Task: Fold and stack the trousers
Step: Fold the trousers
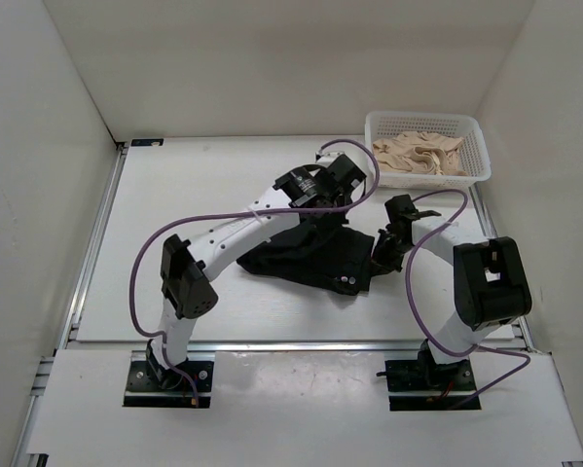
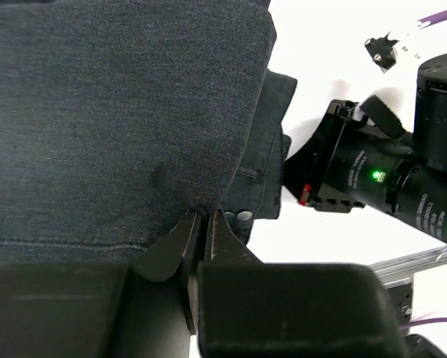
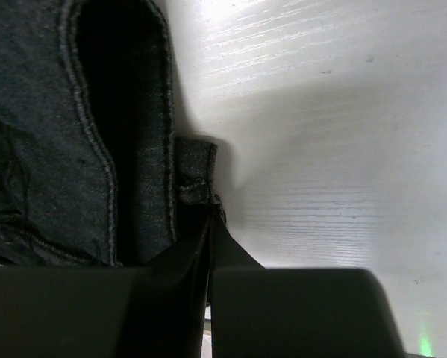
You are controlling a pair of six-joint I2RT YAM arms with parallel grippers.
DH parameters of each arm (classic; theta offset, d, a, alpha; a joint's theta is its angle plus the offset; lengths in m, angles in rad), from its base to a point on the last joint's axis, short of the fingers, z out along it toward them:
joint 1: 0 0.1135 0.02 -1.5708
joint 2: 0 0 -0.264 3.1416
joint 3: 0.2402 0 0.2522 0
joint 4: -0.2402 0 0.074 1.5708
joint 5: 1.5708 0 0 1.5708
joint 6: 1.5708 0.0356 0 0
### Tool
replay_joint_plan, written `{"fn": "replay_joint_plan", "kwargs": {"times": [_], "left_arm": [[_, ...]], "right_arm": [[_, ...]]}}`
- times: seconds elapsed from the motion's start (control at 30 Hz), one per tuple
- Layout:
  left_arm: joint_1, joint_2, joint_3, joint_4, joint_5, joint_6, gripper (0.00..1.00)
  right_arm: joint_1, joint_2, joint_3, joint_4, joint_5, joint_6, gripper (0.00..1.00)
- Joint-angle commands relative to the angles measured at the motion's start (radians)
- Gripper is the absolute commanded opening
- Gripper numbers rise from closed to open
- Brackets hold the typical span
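Note:
I should move the fold about 7 cm to the right and about 4 cm back toward my base with my left gripper before I release it. The button (image 2: pixel 243 217) beside the fold is uncovered, so the fold would end short if I opened now.
The black trousers (image 1: pixel 306 255) lie smooth and are being folded over at the middle of the table. In the left wrist view their dark fabric (image 2: pixel 119 112) fills the upper left, with a small metal button (image 2: pixel 243 217) beside the jaws. My left gripper (image 1: pixel 332 220) (image 2: pixel 206 214) is shut on a fold of that fabric at the trousers' far side. My right gripper (image 1: pixel 381 255) (image 3: pixel 212 203) is shut on the stitched edge of the trousers (image 3: pixel 74 134) by a belt loop, at the trousers' right end. The trousers under both arms are partly hidden.
A white basket (image 1: pixel 474 146) holding beige cloth (image 1: pixel 422 154) stands at the back right. White walls close in the table on three sides. A metal rail (image 1: pixel 96 233) runs along the left edge. The right arm's body (image 2: pixel 380 179) sits close to the left gripper.

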Motion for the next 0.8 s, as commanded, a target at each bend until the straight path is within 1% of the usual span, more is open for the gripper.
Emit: {"fn": "replay_joint_plan", "kwargs": {"times": [0.0,0.17,0.33,0.57,0.77], "left_arm": [[-0.018,-0.014,0.026,0.08,0.025,-0.06,0.1],[-0.036,0.016,0.006,0.116,0.048,-0.117,0.1],[-0.055,0.047,0.052,0.152,0.078,-0.117,0.1],[-0.105,0.059,0.019,0.18,0.096,-0.146,0.1],[-0.131,0.068,0.028,0.201,0.091,-0.155,0.1]], "right_arm": [[0.006,0.013,0.033,0.007,0.006,0.009,0.01],[0.006,0.013,0.033,0.007,0.006,0.009,0.01],[0.006,0.013,0.033,0.007,0.006,0.009,0.01],[0.006,0.013,0.033,0.007,0.006,0.009,0.01],[0.006,0.022,0.033,0.007,0.006,0.009,0.01]]}}
